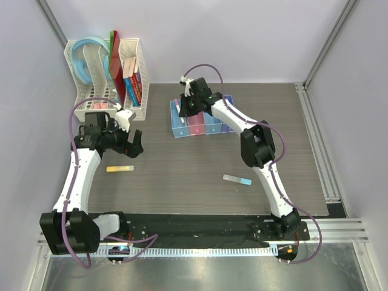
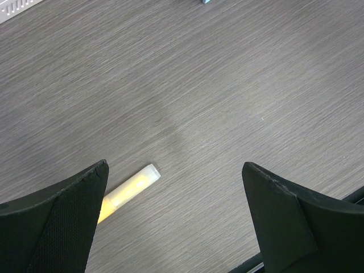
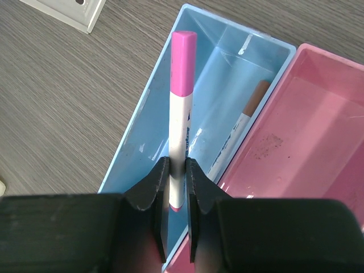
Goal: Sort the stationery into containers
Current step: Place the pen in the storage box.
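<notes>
The robot's right gripper needs to let go of the white pen now, because the pen lies lengthwise over the open inside of the light-blue bin and would rest inside it.
My right gripper (image 3: 177, 168) is shut on a white pen with a pink cap (image 3: 182, 102) and holds it over the leftmost light-blue bin (image 3: 136, 131) of the row of containers (image 1: 203, 123). A white pen with a tan cap (image 3: 245, 122) lies in that bin, and the pink bin (image 3: 307, 142) beside it looks empty. In the top view this gripper (image 1: 182, 104) is above the row's left end. My left gripper (image 2: 176, 216) is open and empty, above the table next to a yellow marker (image 2: 128, 190), which also shows in the top view (image 1: 120, 168). A grey stick with a light-blue tip (image 1: 237, 179) lies mid-table.
A white mesh rack (image 1: 109, 73) with books and folders stands at the back left, close to the left gripper (image 1: 132, 145); its corner shows in the right wrist view (image 3: 74, 8). Aluminium rails run along the right and near edges of the table.
</notes>
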Motion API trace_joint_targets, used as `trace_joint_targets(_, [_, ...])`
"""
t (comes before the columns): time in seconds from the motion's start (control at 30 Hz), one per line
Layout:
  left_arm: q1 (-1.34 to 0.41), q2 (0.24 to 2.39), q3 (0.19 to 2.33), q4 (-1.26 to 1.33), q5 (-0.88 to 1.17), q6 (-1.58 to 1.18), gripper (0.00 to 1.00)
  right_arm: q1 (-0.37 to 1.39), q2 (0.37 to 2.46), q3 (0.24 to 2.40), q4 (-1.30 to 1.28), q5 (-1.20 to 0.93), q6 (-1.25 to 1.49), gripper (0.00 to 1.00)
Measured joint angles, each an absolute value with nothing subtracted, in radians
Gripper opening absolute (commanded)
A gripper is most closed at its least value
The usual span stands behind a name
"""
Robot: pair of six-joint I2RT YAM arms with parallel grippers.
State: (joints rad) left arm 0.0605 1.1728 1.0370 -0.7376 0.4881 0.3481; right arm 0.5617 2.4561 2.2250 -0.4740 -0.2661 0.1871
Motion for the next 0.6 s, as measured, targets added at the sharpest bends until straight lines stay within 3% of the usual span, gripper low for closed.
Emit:
trace_joint_targets(0.53, [0.060, 1.173, 1.028, -0.736, 0.473, 0.348, 1.00, 0.563, 2.457, 2.223, -0.469, -0.263, 0.188, 0.01])
trace_joint_targets(0.6, [0.060, 1.173, 1.028, -0.736, 0.472, 0.348, 1.00, 0.563, 2.457, 2.219, -0.463, -0.263, 0.190, 0.05])
